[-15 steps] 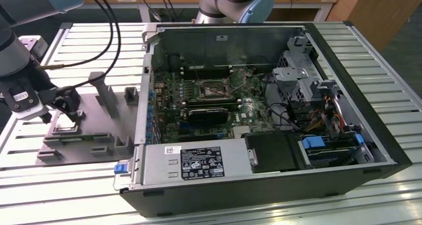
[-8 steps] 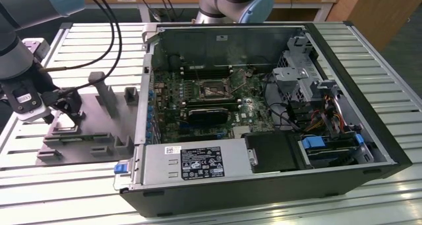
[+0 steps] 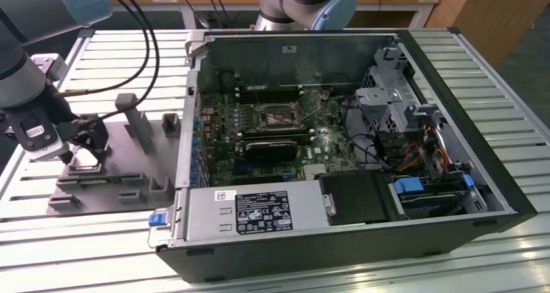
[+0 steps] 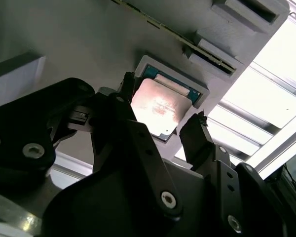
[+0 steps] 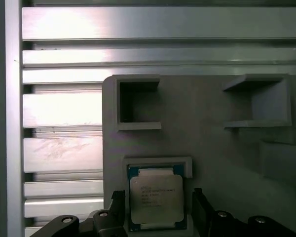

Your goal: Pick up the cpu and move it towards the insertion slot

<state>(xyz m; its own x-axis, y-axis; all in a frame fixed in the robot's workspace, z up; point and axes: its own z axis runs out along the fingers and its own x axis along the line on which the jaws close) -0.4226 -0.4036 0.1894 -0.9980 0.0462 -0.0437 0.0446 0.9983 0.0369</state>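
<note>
The fingers are beside the CPU, low at its hollow (image 5: 187, 167), and they would hold it if they closed now. My gripper needs to close on the CPU (image 5: 157, 199).
The cpu (image 5: 156, 200) is a flat square chip with a shiny silver top. It lies in a shallow pale-rimmed recess of the grey fixture plate (image 5: 207, 148); the second wrist view shows the cpu (image 4: 160, 106) too. My gripper (image 5: 157, 210) hangs just over it, open, one black finger on each side of the chip with small gaps. In the exterior view my gripper (image 3: 84, 152) is at the left, over the fixture plate (image 3: 120, 177). The insertion slot (image 3: 277, 116), a silver-framed square socket, sits on the motherboard inside the open computer case, far to the exterior view's right of the gripper.
Upright grey fixture blocks (image 3: 129, 113) rise from the plate beside the gripper. The case's metal side wall (image 3: 190, 113) stands between the plate and the motherboard. Cables (image 3: 378, 151), drive cages and a power supply (image 3: 249, 212) crowd the case. The slatted metal table (image 3: 77, 241) lies underneath.
</note>
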